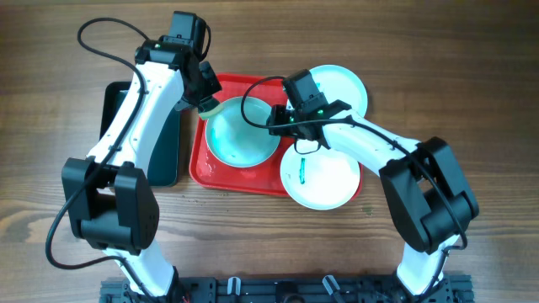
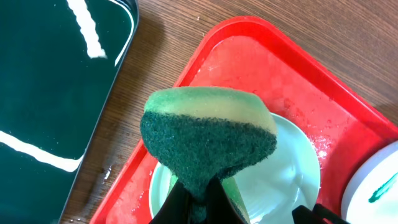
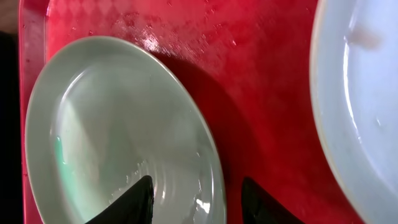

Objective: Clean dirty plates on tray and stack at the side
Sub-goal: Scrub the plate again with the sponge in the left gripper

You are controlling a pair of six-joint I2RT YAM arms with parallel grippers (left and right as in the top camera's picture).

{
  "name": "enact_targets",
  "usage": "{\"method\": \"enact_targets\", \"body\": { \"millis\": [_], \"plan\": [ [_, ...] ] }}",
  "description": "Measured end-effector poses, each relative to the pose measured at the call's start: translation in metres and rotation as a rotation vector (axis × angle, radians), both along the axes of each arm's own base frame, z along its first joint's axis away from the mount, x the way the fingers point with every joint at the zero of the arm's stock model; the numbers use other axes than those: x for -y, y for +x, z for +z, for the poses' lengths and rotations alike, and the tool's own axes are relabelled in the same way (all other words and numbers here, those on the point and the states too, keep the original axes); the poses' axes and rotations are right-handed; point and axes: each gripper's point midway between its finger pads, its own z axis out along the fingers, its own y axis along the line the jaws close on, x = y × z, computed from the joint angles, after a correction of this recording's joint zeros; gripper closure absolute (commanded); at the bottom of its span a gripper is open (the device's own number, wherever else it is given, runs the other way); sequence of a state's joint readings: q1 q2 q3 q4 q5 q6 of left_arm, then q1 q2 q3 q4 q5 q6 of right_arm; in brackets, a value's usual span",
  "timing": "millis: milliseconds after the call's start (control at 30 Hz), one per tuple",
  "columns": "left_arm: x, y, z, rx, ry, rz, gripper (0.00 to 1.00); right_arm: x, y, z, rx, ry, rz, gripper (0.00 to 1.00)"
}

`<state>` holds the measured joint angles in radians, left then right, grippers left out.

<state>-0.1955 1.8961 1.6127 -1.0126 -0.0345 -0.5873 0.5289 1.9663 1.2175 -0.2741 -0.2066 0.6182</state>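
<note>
My right gripper's fingers are above the plate's rim. My right gripper should move about 3 cm outward and about 1 cm down first and then close on the plate's rim.
A pale-aqua plate (image 1: pixel 240 139) lies on the red tray (image 1: pixel 236 181). My left gripper (image 1: pixel 205 99) is shut on a green-and-yellow sponge (image 2: pixel 208 134) and holds it over the plate's back-left rim (image 2: pixel 280 174). My right gripper (image 1: pixel 278 120) is open and straddles the plate's right rim (image 3: pixel 118 124), one finger over the plate, the other over the tray (image 3: pixel 249 81). A second plate (image 1: pixel 324 177) with a green smear lies on the red tray at its right front. A third white plate (image 1: pixel 341 84) lies behind it.
A dark green-black tray (image 1: pixel 164 151) lies left of the red tray, partly under my left arm; it also shows in the left wrist view (image 2: pixel 50 81). The red tray's floor is wet. The smeared plate's edge shows in the left wrist view (image 2: pixel 379 186).
</note>
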Motion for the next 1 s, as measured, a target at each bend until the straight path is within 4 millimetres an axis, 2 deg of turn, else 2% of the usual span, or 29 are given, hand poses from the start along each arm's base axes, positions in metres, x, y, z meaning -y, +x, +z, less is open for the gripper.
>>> {"method": "enact_targets", "body": {
  "millis": [100,233,300,367,433,567,667,767,867,1000],
  "plan": [
    [-0.001,0.000,0.000,0.000,-0.007,0.046,0.96,0.006,0.014,0.006,0.065,0.002,0.039,0.53],
    [-0.001,0.000,0.000,-0.002,-0.020,0.091,0.96,0.003,0.030,0.011,0.160,0.007,0.094,0.68],
    [-0.001,0.000,0.000,-0.002,-0.022,0.101,0.96,0.000,0.030,-0.001,0.154,0.007,0.119,0.79],
    [-0.002,0.000,0.000,-0.002,-0.020,0.106,0.96,0.000,0.028,-0.011,0.136,0.001,0.127,0.85],
    [-0.003,-0.001,0.000,-0.005,-0.011,0.108,0.96,0.001,0.028,-0.014,0.130,-0.003,0.119,0.96],
    [-0.008,-0.014,-0.016,-0.052,0.012,0.111,0.96,-0.001,0.023,-0.017,0.097,-0.004,0.087,0.96],
    [-0.010,-0.029,-0.039,-0.102,0.025,0.109,0.96,0.003,0.010,-0.024,-0.023,-0.003,-0.049,0.96],
    [-0.008,-0.037,-0.060,-0.111,0.031,0.097,0.96,0.003,0.009,-0.025,-0.064,0.012,-0.126,0.96],
    [0.007,-0.032,-0.075,-0.054,0.031,0.028,0.96,0.003,0.008,-0.025,-0.074,0.017,-0.141,0.96],
    [0.042,-0.011,-0.069,0.073,0.036,-0.156,0.96,0.003,0.008,-0.025,-0.073,0.017,-0.141,0.96]
  ]
}}
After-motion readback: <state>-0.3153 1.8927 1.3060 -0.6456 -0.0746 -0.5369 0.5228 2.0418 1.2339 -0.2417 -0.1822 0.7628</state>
